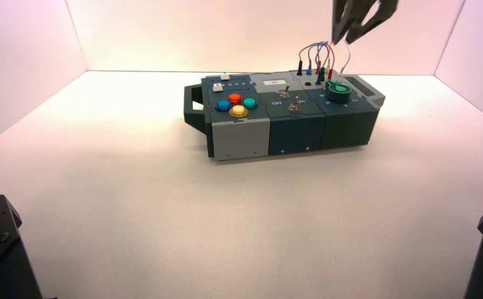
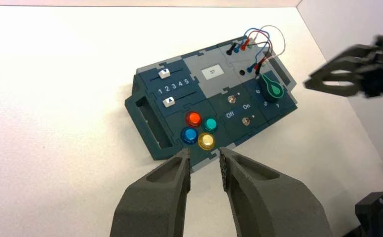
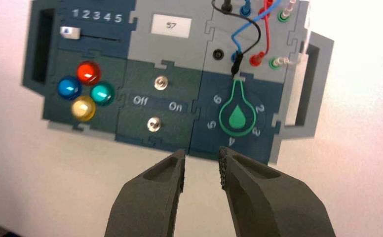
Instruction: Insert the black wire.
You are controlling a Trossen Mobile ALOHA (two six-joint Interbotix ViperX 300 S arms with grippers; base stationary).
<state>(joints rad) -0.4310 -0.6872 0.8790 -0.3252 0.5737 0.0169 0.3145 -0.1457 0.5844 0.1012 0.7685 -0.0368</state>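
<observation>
I should pick up the loose plug next with my right gripper by its straight black body (image 1: 322, 75), because the black wire hangs in a slack loop above the box (image 1: 289, 134).
The black wire (image 3: 252, 37) has one plug (image 3: 225, 6) standing in a socket at the back row of the box (image 1: 289, 134). Its other black plug (image 3: 236, 66) lies loose by the blue plug, just beyond the green knob (image 3: 237, 116). An empty black socket (image 3: 219, 54) sits beside it. In the high view the wire's plugs show at the box's back right (image 1: 299, 67). My right gripper (image 1: 343, 38) hangs open and empty above the wires; it also shows in its own view (image 3: 203, 160). My left gripper (image 2: 204, 160) is open and empty, held high in front of the box.
Red, blue and white-green leads (image 3: 266, 29) loop around the same sockets. Two toggle switches (image 3: 160, 82), four coloured buttons (image 3: 88, 72), two sliders (image 2: 165, 74) and a display reading 57 (image 3: 171, 25) fill the rest of the box. White walls enclose the table (image 1: 133, 205).
</observation>
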